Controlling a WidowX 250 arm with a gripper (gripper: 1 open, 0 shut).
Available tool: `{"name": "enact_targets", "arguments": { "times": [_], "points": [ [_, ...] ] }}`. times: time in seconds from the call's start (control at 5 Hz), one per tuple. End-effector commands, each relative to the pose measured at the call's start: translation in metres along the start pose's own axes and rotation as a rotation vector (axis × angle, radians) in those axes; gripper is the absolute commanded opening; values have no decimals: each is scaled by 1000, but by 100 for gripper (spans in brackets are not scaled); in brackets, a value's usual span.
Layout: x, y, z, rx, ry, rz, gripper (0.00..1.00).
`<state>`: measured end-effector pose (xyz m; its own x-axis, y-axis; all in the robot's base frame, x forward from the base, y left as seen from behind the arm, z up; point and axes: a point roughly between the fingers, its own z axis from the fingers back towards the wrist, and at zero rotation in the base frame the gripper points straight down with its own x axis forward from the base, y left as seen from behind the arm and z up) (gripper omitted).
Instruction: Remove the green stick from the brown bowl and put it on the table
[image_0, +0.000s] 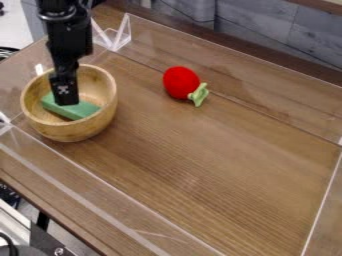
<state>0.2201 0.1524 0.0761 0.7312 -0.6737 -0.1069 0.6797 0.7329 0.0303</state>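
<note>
My gripper grabs the green stick (80, 109) by one end (54, 102) next, to turn it inside the brown bowl.
The brown bowl (102, 112) sits at the left of the table (214, 170). Inside it lies the green stick (80, 109), slanted across the bowl's floor. My black gripper (63, 92) reaches down into the bowl from above, its fingers open and straddling the left end of the stick. That end of the stick is partly hidden behind the fingers. I cannot tell whether the fingers touch the stick.
A red ball-shaped fruit (182, 81) with a small pale-green leaf (201, 96) lies to the right of the bowl. Low clear acrylic walls (321, 215) line the table's edges, and a clear bracket (115, 37) stands at the back left.
</note>
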Motion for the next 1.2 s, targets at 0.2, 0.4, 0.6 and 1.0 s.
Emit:
{"name": "enact_targets", "arguments": {
  "times": [0.2, 0.4, 0.6, 1.0],
  "points": [
    [-23, 21, -9, 29, -20, 30, 100],
    [-20, 20, -21, 33, -36, 40, 100],
    [-16, 16, -31, 34, -55, 43, 100],
    [-26, 27, -35, 29, -82, 102, 100]
  ]
}}
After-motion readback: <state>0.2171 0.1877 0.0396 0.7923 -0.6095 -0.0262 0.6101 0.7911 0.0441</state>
